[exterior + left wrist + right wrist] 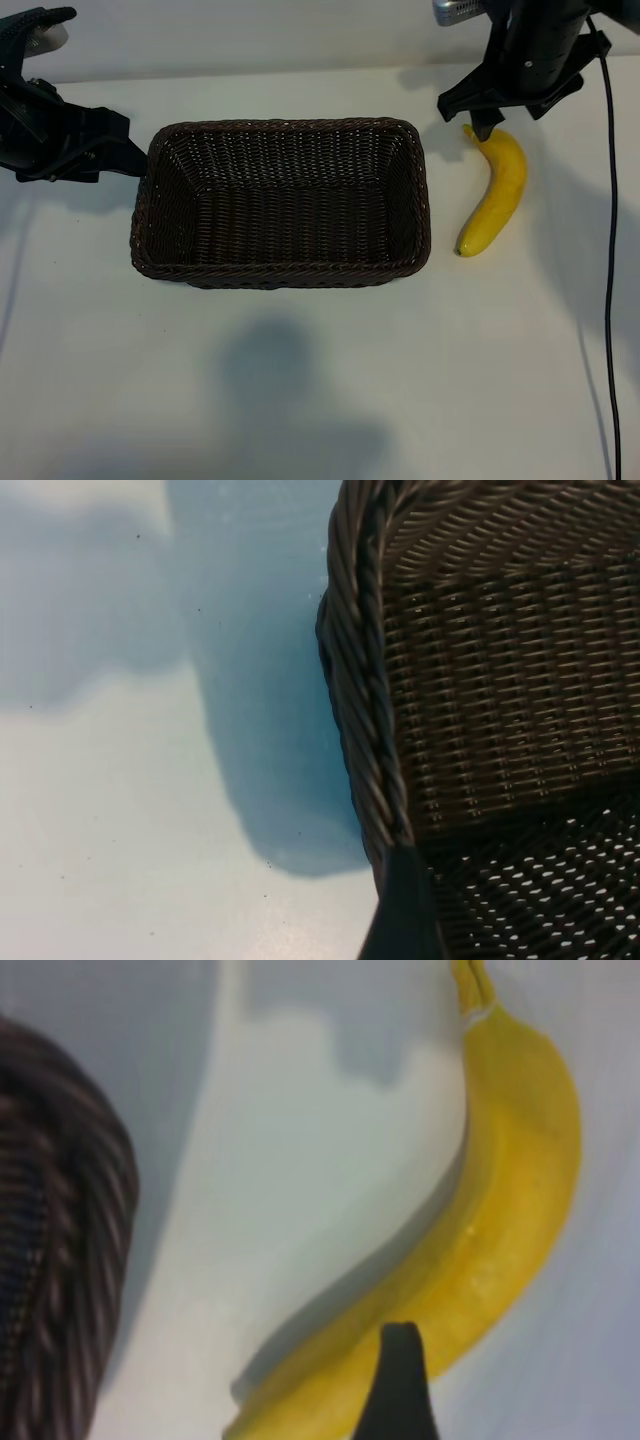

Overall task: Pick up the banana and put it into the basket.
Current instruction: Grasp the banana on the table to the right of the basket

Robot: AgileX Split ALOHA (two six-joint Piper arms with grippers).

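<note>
I should grip the banana around its middle (505,190) with my right gripper next, to keep both ends level. The banana lies long and curved (497,195) on the tabletop.
The yellow banana (495,190) lies on the white table just right of the basket, its stem toward the far side. In the right wrist view the banana (510,1210) takes up much of the right side of the picture, and one dark finger (400,1385) stands in front of its middle. My right gripper (495,118) hangs closed over the banana's stem end and holds nothing. The dark brown wicker basket (280,125) sits empty in the middle of the table. My left gripper (128,145) is closed beside the basket's left end. One finger (405,910) shows close to the braided rim (360,680).
A black cable (610,250) hangs down along the table's right side. Bare white table (300,380) stretches in front of the basket. A corner of the basket (50,1210) also shows in the right wrist view, a gap away from the banana.
</note>
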